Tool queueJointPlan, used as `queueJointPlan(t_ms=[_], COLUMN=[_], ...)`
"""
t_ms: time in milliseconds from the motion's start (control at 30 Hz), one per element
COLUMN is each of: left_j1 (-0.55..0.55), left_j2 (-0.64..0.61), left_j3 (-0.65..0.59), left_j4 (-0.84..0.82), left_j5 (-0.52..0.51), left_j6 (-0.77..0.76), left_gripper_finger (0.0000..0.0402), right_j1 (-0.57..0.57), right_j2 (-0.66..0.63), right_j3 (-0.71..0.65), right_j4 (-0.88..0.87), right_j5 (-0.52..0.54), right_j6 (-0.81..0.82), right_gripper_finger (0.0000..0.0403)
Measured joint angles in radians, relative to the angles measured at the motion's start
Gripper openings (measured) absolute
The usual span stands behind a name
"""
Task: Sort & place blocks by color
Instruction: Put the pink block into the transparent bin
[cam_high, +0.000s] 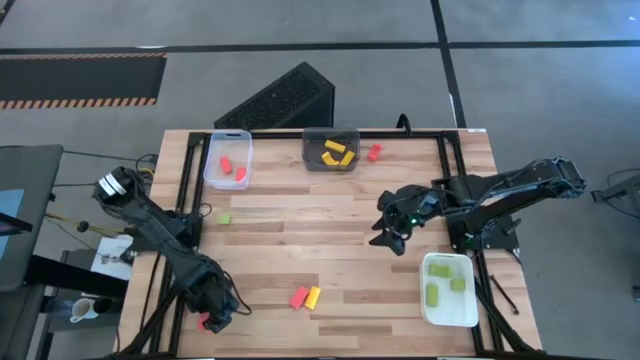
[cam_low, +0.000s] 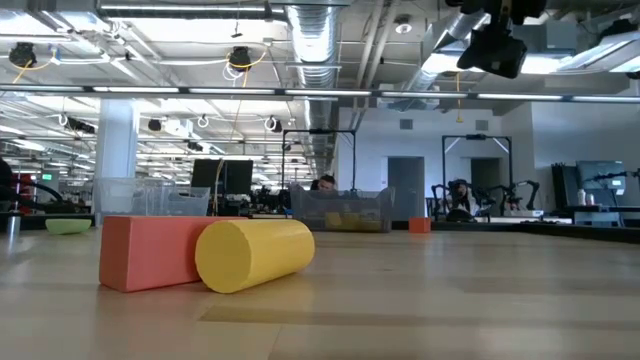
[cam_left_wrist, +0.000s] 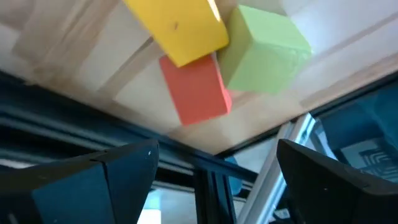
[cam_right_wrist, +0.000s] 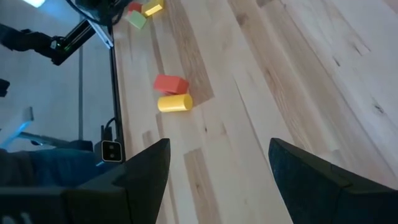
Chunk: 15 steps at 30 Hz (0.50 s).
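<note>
The left gripper isn't ready to close yet: its fingertips stop short of the red block's near edge (cam_left_wrist: 205, 118), so it would miss the block if it closed now. It should move down about 4 cm toward the block first.
My left gripper (cam_high: 218, 312) stands open, tilted down, at the table's near left corner. Just beyond its fingertips (cam_left_wrist: 134, 165) a yellow block (cam_left_wrist: 180, 28), a red block (cam_left_wrist: 196, 90) and a light green block (cam_left_wrist: 264, 50) lie together on the wood, untouched. My right gripper (cam_high: 390, 236) hangs open above the table right of its middle, nothing between its fingers (cam_right_wrist: 152, 165). A red block (cam_high: 299, 297) and a yellow cylinder (cam_high: 313, 296) lie side by side near the front edge. Alone on the table rest a green block (cam_high: 224, 218) and a red block (cam_high: 374, 152).
At the far edge stand a clear tray (cam_high: 213, 170) with red blocks and a dark grey tray (cam_high: 312, 160) with yellow blocks. A white tray (cam_high: 448, 310) with green blocks sits near right. A black frame rail (cam_left_wrist: 74, 124) runs along the corner beside the three blocks.
</note>
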Motion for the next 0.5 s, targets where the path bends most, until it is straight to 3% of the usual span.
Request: queueJointPlan(t_ms=[500], left_j1=[-0.038], left_j2=[0.19], left_j3=[0.0], left_j4=[0.093], left_j5=[0.005], left_j6=[0.017], left_gripper_finger=[0.0307], right_j1=[0.001], right_j2=[0.0], right_j3=[0.0], right_j4=[0.001], right_j5=[-0.003], right_j6=[0.011], right_gripper_finger=[0.0294])
